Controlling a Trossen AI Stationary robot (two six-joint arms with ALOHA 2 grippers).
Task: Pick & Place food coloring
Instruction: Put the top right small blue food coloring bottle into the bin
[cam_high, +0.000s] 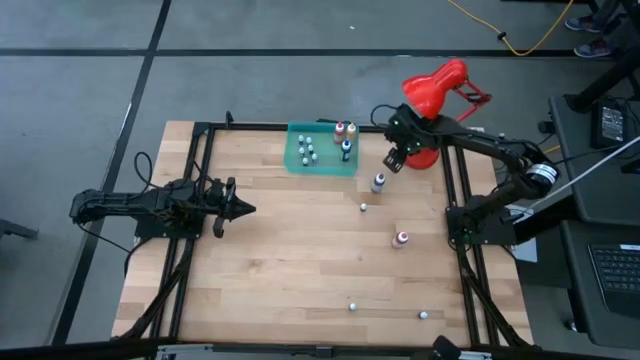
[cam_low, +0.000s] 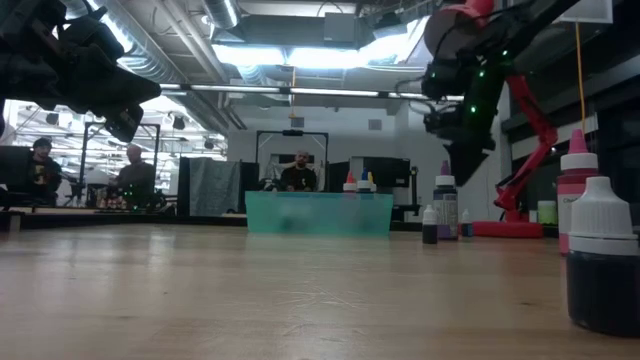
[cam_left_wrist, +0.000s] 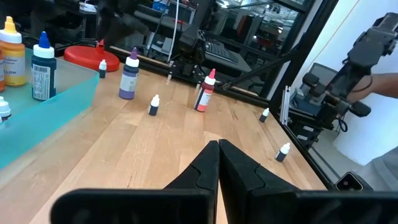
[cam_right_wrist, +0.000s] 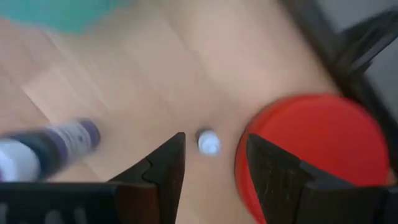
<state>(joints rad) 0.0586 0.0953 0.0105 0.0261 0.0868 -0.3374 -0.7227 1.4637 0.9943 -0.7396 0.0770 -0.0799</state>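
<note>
My right gripper grabs the small bottle by its white cap (cam_right_wrist: 209, 144) next, to place the small bottle with the others in the teal tray.
The food coloring is a set of tiny bottles. Several stand in a teal tray (cam_high: 320, 150) at the table's far side. Others stand loose on the wood: a purple bottle (cam_high: 378, 182), a red one (cam_high: 401, 239) and small white-capped ones (cam_high: 363, 208). My right gripper (cam_high: 393, 160) hangs open above the table between the tray and the red lamp base, pointing steeply down. In its wrist view a small white-capped bottle (cam_right_wrist: 208, 142) stands on the wood below the gap between its fingers, untouched. My left gripper (cam_high: 240, 209) waits shut at the left, pointing level.
The red desk lamp's round base (cam_right_wrist: 311, 149) stands right beside the small bottle, at the table's far right. Two more small bottles (cam_high: 352, 305) (cam_high: 424, 315) stand near the front edge. The black frame rails (cam_high: 455, 200) border the table. Bare wood lies in the middle.
</note>
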